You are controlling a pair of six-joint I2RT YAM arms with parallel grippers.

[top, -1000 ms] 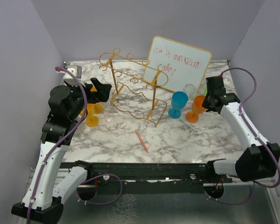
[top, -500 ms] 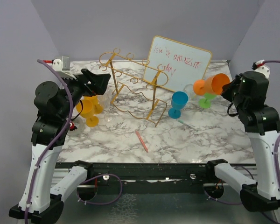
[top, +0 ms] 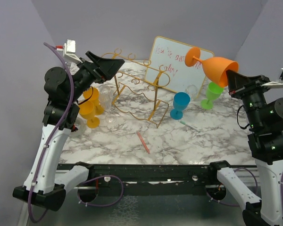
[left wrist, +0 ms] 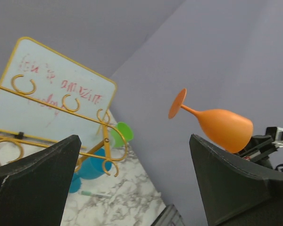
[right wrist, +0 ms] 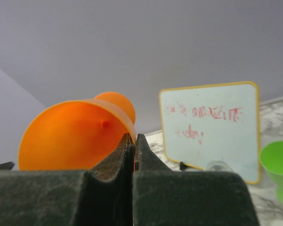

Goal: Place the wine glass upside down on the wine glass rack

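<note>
The orange wine glass needs its foot free to hang on the rack [top: 132, 89]. My left gripper will next grab the glass by its stem [top: 198, 60], which leaves the foot free.
An orange wine glass [top: 216, 67] hangs high over the table's right side, tipped on its side with its foot pointing left toward the whiteboard. My right gripper [top: 230, 77] is shut on its rim, one finger inside the bowl and one outside, as the right wrist view shows at the gripper [right wrist: 134, 139] and glass [right wrist: 70, 132]. The gold wire wine glass rack [top: 132, 89] stands at the table's middle back. My left gripper [top: 114, 63] is raised over the rack's left end, open and empty. In the left wrist view the glass [left wrist: 224, 127] floats beyond the rack [left wrist: 105, 134].
A framed whiteboard [top: 179, 63] leans behind the rack. A blue glass [top: 180, 103], a green glass [top: 212, 94] and a clear glass [top: 192, 90] stand right of the rack. Orange glasses [top: 89, 110] stand at the left. A red pen [top: 143, 141] and a marker [top: 188, 125] lie in front.
The right arm has lifted the orange glass off the table and tipped it sideways, carrying it up high. The left arm has risen too, its open gripper moving toward the rack's top.
</note>
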